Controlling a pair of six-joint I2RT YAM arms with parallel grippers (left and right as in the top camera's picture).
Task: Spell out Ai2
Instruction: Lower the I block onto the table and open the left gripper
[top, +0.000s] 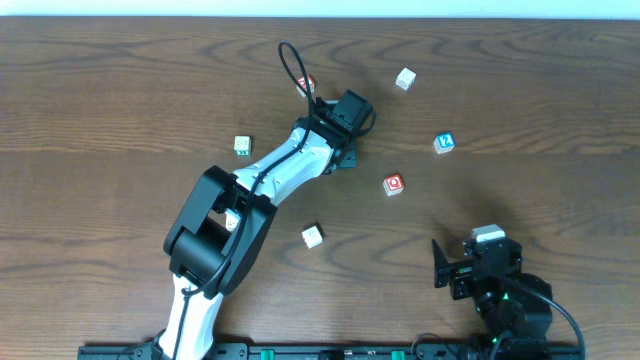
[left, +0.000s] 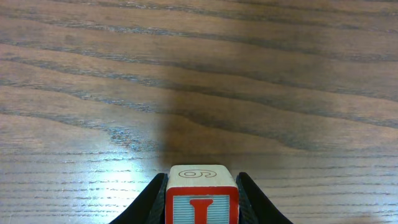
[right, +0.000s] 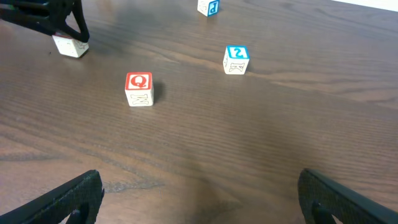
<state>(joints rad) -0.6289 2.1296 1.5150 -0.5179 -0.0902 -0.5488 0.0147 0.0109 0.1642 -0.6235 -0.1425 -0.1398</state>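
Observation:
The pale cube sits low over the empty, flat table and would land there, so it is time for my left gripper to open now.
My left gripper (left: 202, 182) is shut on a pale cube with a red I (left: 201, 208), low over the table. In the overhead view the left gripper (top: 343, 157) hides this cube. The cube also shows under the black fingers in the right wrist view (right: 69, 45). The blue 2 cube (top: 445, 142) lies to the right, also in the right wrist view (right: 236, 59). A cube with a red mark (top: 307, 85) lies behind the left arm; its letter is unreadable. My right gripper (top: 438, 263) is open and empty at the front right (right: 199, 186).
A red Q cube (top: 393, 184) lies between the two grippers, also in the right wrist view (right: 138, 88). A pale cube (top: 405, 78) lies at the back. A green-marked cube (top: 242, 145) lies left of the arm. A plain pale cube (top: 313, 236) lies in front.

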